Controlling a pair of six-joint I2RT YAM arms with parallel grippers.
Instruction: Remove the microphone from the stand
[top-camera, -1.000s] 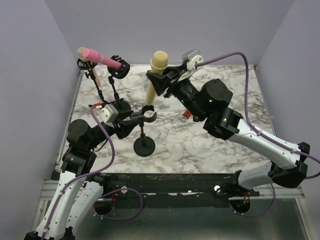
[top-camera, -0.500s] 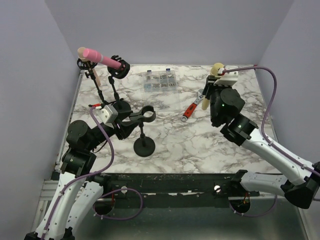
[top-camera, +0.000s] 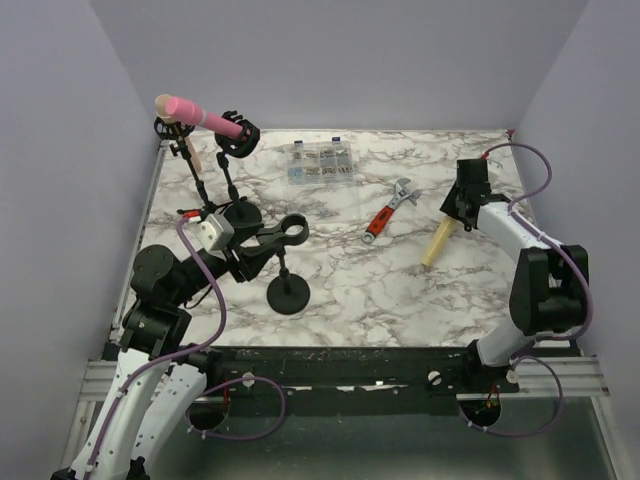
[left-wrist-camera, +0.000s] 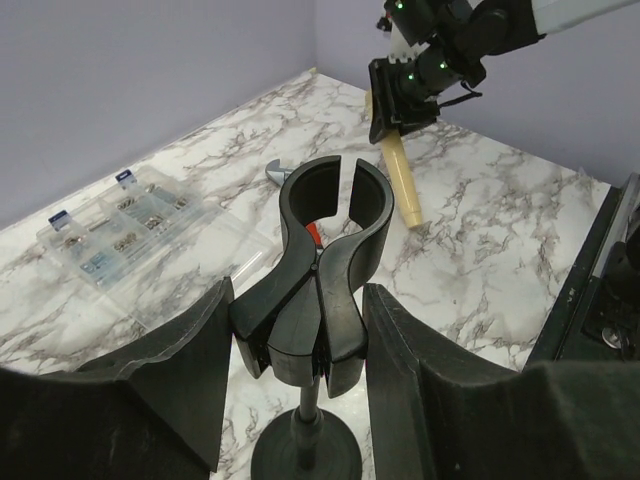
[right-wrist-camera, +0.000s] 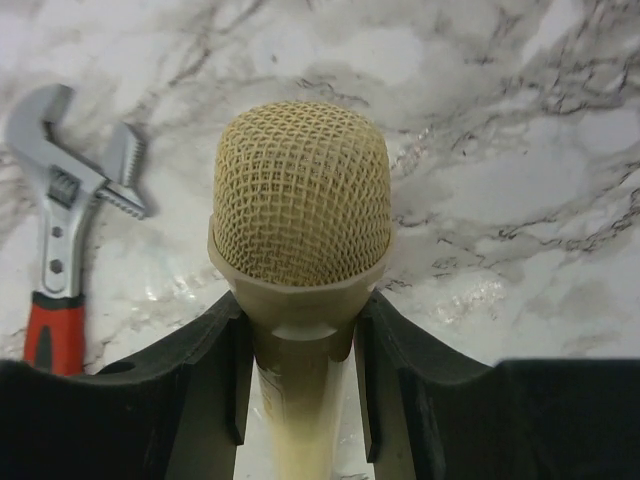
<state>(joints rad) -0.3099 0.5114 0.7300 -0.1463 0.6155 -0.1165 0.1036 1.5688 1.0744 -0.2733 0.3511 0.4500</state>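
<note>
My right gripper keeps holding the cream microphone (top-camera: 436, 243) for now, since it tilts with its mesh head raised above the table and would fall if I opened now. I should lower it about 8 cm first, then let go.
The cream microphone (top-camera: 436, 243) lies low over the marble table at the right, clear of the stand. My right gripper (top-camera: 462, 208) is shut on its neck, just below the mesh head (right-wrist-camera: 300, 190). In the right wrist view the fingers (right-wrist-camera: 215, 360) flank that neck. The black stand (top-camera: 288, 296) is left of centre, and its clip ring (left-wrist-camera: 335, 200) holds nothing. My left gripper (top-camera: 262, 240) is shut on the clip's two handles, which are pressed close together between its fingers (left-wrist-camera: 395, 350). The left wrist view shows the microphone (left-wrist-camera: 400, 180) and right gripper (left-wrist-camera: 400, 100) far behind.
A red-handled adjustable wrench (top-camera: 388, 213) lies left of the cream microphone. A clear parts box (top-camera: 320, 163) sits at the back centre. At the back left a pink microphone (top-camera: 200, 115) rests on other black stands (top-camera: 232, 170). Walls close in on the table's sides.
My right arm has swung from above the stand to the table's right side and brought the cream microphone down low. My left gripper stays at the clip, its fingers slightly wider.
</note>
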